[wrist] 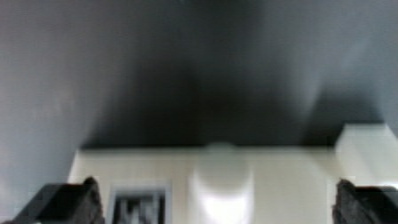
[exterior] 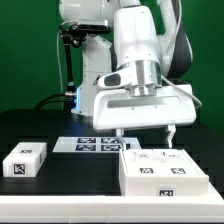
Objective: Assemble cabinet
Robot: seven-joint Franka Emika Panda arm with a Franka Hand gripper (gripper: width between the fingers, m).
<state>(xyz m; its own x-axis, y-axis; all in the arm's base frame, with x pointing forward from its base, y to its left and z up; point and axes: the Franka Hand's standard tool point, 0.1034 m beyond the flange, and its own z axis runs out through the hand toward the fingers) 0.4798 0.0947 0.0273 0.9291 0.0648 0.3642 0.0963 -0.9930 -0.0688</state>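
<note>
My gripper grabs the white cabinet by the rounded post on its end (wrist: pixel 222 185) next, to stand the cabinet upright for assembly.
The cabinet (exterior: pixel 165 172) is a large white box with black-and-white tags, at the front of the exterior view's right. My gripper (exterior: pixel 145 134) hangs just above its far edge, open wide and empty, one finger (exterior: pixel 119 133) by the far left corner and the other toward the far right. A small white tagged block (exterior: pixel 25 159) lies apart on the black table at the exterior view's left. The wrist view is blurred: my gripper (wrist: pixel 217 206) shows dark fingertips (wrist: pixel 68 205) far apart over a white surface (wrist: pixel 240 185) with a tag (wrist: pixel 146 205).
The marker board (exterior: pixel 92 146) lies flat on the table just behind the cabinet's left side, between it and the small block. The arm's base and a dark stand (exterior: pixel 68 50) rise at the back. The table (exterior: pixel 60 195) is black.
</note>
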